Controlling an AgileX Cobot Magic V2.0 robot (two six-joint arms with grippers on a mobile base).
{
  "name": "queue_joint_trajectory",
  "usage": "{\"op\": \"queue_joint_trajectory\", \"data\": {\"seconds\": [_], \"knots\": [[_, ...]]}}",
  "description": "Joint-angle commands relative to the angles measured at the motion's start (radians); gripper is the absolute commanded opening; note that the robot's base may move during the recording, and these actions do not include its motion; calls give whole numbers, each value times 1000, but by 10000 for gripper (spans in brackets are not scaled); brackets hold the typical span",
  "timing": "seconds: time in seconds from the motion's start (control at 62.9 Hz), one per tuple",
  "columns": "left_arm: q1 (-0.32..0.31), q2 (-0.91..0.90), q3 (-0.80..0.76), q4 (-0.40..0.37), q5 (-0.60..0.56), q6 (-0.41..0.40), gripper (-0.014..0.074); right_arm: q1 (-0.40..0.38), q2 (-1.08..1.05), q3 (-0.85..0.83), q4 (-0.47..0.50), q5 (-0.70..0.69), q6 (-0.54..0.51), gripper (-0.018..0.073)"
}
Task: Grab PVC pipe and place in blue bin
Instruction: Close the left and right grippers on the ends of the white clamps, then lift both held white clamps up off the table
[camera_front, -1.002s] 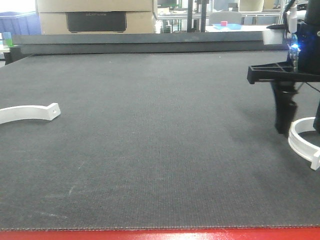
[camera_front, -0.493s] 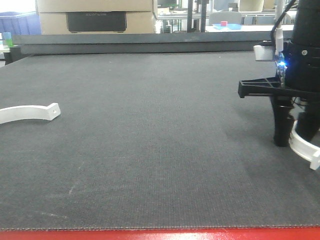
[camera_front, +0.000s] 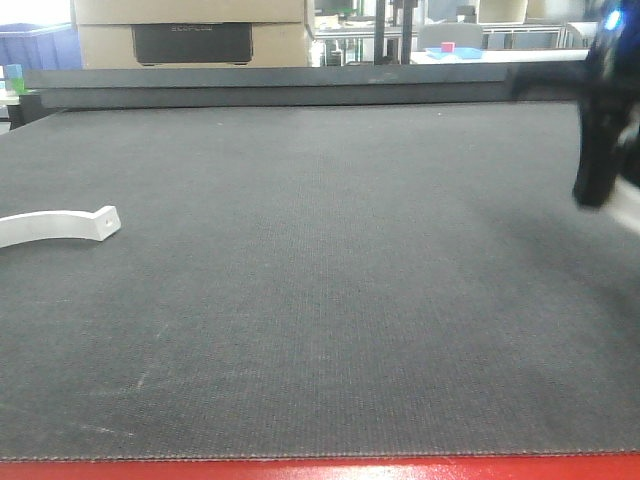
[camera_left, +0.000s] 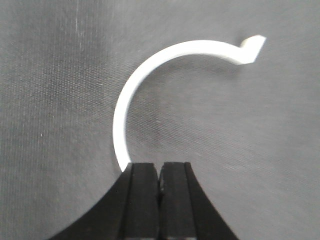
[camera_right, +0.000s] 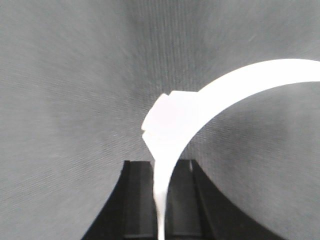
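Observation:
The left gripper grabs the white PVC pipe (camera_left: 167, 54) by its plain curved end (camera_left: 121, 155) next, to carry it to a blue bin.
Two white curved PVC pipe pieces show. One PVC pipe piece (camera_front: 60, 225) lies on the dark mat at the far left. In the left wrist view this piece (camera_left: 150, 75) arcs just beyond my left gripper (camera_left: 159, 167), which is shut with nothing between its fingers; the near end of the arc runs under the left finger. My right gripper (camera_right: 161, 167) is shut on the other PVC pipe piece (camera_right: 240, 80), the white strip pinched between its fingers. In the front view that right gripper (camera_front: 597, 190) is a blurred dark shape at the right edge, raised above the mat. A blue bin (camera_front: 35, 45) stands at the back left, beyond the table.
The dark grey mat (camera_front: 320, 280) covers the table, with a red edge (camera_front: 320, 468) at the front. A dark rail (camera_front: 280, 85) borders the back. Cardboard boxes (camera_front: 190, 30) and shelving stand behind it.
My right gripper closed on the white piece at the right and has risen up and to the right with it, now blurred by motion. The left piece has not moved.

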Motion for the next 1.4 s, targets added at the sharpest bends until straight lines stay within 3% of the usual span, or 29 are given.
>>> {"op": "queue_joint_trajectory", "data": {"seconds": [0.0, 0.334, 0.588, 0.731, 1.145, 1.256, 1.383], "knots": [[6, 48, -6, 46, -42, -6, -111, 1, -57, 0, -10, 1, -6, -160], [44, 169, -6, 44, -70, -6, -97, 1, -86, 0, -10, -28, -6, -160], [44, 210, -6, 24, -84, -1, 220, 1, -86, 0, -10, -61, -6, -160], [44, 251, -6, 24, -84, -1, 264, 1, -86, 0, -10, -65, -6, -160], [44, 331, -6, 21, -74, -1, 213, 1, -86, 0, -10, -62, -6, -160], [44, 331, -6, 13, -62, -1, 118, 1, -86, 0, -10, -61, -6, -160], [44, 329, -6, 10, -39, -1, -84, 1, -86, 0, -10, -61, -6, -160]]}}
